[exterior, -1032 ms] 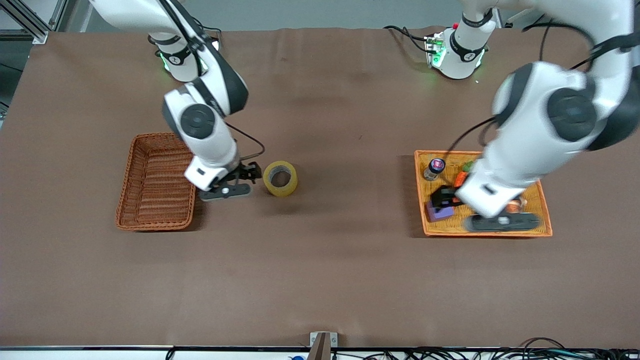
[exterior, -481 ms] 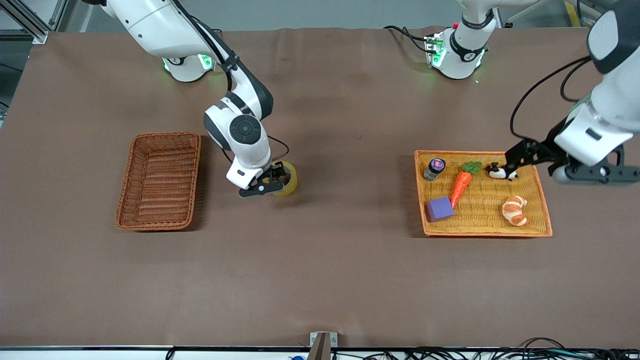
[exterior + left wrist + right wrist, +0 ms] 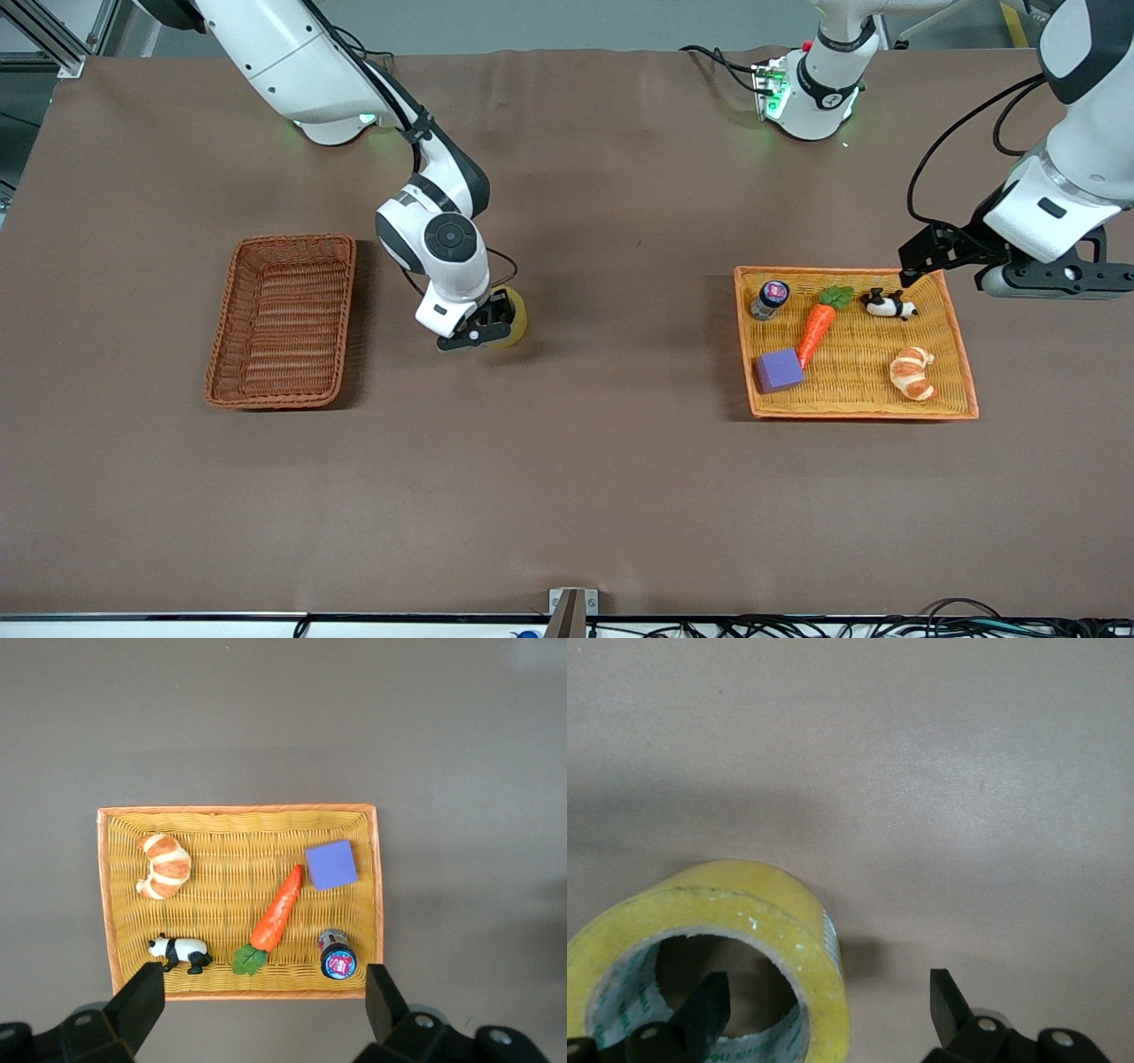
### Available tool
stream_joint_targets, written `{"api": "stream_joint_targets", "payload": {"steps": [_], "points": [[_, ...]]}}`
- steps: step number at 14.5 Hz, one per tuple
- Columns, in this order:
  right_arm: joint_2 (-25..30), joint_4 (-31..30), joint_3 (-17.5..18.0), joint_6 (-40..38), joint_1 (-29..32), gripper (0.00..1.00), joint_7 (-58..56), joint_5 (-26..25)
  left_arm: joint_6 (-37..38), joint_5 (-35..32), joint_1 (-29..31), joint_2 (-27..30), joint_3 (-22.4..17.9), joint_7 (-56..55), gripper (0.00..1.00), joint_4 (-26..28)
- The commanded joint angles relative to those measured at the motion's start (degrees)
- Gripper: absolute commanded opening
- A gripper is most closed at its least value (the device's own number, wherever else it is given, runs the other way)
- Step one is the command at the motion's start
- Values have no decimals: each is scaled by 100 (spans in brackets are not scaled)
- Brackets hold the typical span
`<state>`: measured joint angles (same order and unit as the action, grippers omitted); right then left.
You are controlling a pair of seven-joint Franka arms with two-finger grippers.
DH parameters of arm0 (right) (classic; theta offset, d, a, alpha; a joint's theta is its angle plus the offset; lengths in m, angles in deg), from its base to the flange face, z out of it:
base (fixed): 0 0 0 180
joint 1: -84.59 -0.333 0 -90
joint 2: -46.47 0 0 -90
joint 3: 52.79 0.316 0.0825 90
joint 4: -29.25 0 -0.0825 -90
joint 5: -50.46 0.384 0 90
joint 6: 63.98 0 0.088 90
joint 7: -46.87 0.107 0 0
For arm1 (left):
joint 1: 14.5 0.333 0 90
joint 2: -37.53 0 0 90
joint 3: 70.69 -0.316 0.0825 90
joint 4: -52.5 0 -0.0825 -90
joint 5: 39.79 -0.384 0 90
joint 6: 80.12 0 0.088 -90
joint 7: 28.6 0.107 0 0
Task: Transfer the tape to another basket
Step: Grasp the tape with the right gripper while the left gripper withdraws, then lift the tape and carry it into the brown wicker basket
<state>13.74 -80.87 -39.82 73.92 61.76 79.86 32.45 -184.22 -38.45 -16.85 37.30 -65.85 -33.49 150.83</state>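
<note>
My right gripper's fingers are around the tape's side, one inside the tape's hole [image 3: 757, 985], so my right gripper needs to close. Closing now would hold the tape.
The tape [image 3: 516, 321] is a yellowish roll lying flat on the brown table, between the reddish-brown basket [image 3: 282, 321] and the orange tray and nearer the basket. My right gripper [image 3: 485, 330] is down on the tape and hides most of it. In the right wrist view the tape [image 3: 735, 912] sits between the open jaws of my right gripper [image 3: 828, 992]: one finger [image 3: 709, 1001] is inside the ring's hole, the other finger [image 3: 946, 997] outside its wall. My left gripper [image 3: 917, 257] is open and empty above the tray's edge farthest from the front camera; it also shows in the left wrist view [image 3: 263, 1010].
The orange-yellow tray [image 3: 855, 406] at the left arm's end holds a carrot [image 3: 817, 326], a purple block [image 3: 780, 370], a croissant [image 3: 912, 372], a toy panda [image 3: 889, 306] and a small jar [image 3: 769, 299]. The basket has nothing in it.
My right gripper has moved from beside the basket over to the tape and come down around its wall. My left arm has risen out of the tray and pulled back toward its own end.
</note>
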Motion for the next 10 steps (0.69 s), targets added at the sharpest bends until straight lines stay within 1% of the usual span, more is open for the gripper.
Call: {"api": "stream_joint_targets", "payload": {"steps": [1,3,4,7,8,10], "points": [[-49,-44,22,150,60,81,147,-230,-49,-2,68,172,-18,-30,100,125],[-49,-36,22,115,69,49,147,-230,-40,-11,77,111,-27,48,100,82],[-49,-36,22,106,78,35,147,-230,-49,-55,77,110,-18,49,100,81],[-32,-27,30,53,148,4,147,-221,-49,-169,86,93,-18,58,100,29],[3,8,30,-121,157,0,190,-221,-40,-169,86,58,-9,41,100,29],[56,157,39,-420,166,0,252,-221,-40,-178,51,-12,-1,-21,100,-59]]}}
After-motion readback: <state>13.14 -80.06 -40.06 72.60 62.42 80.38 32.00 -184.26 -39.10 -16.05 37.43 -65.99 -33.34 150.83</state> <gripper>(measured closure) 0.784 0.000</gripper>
